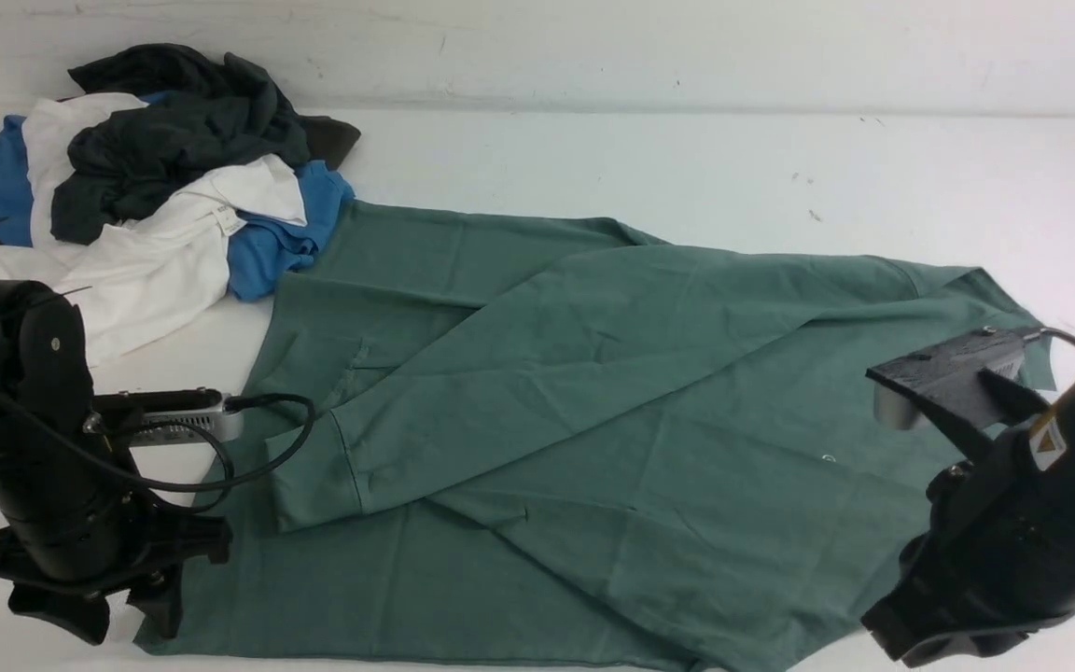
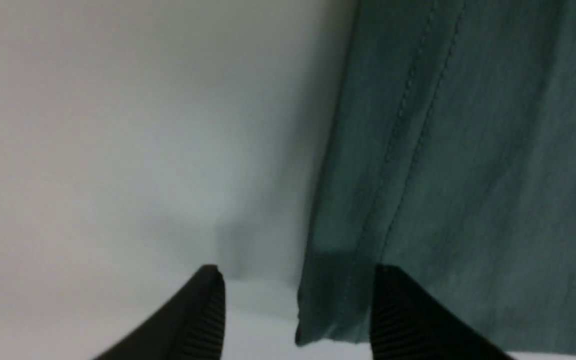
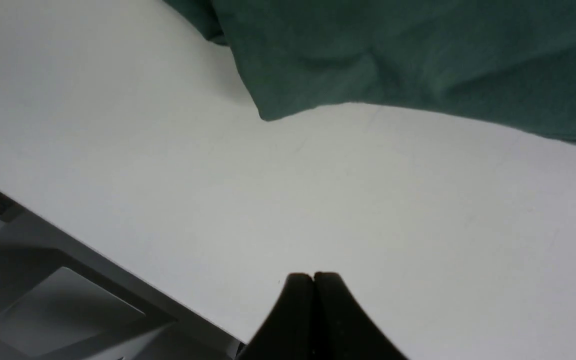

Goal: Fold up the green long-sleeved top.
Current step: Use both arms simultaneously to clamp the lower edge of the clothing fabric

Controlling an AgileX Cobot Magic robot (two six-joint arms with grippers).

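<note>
I need to grab the stitched hem corner (image 1: 153, 640) with my left gripper next, so that I can fold the green long-sleeved top (image 1: 310, 594).
The green long-sleeved top (image 1: 593, 411) lies spread over the middle of the white table. One sleeve is folded across the body, with its cuff (image 1: 314, 481) towards the left. The logo and neck tag do not show. My left gripper (image 1: 99, 607) is low at the top's near left corner. In the left wrist view it (image 2: 295, 280) is open, and the stitched hem corner of the top (image 2: 338, 310) lies between the jaws, close to one finger (image 2: 398, 310). My right gripper (image 1: 953, 639) is at the near right. In the right wrist view it (image 3: 313, 276) is shut and empty above bare table, apart from the top's edge (image 3: 368, 65).
A pile of blue, white and dark grey clothes (image 1: 155, 177) lies at the back left, touching the top's far left corner. The table's edge (image 3: 118, 270) runs close to my right gripper. Bare white table (image 1: 687, 159) lies behind the top.
</note>
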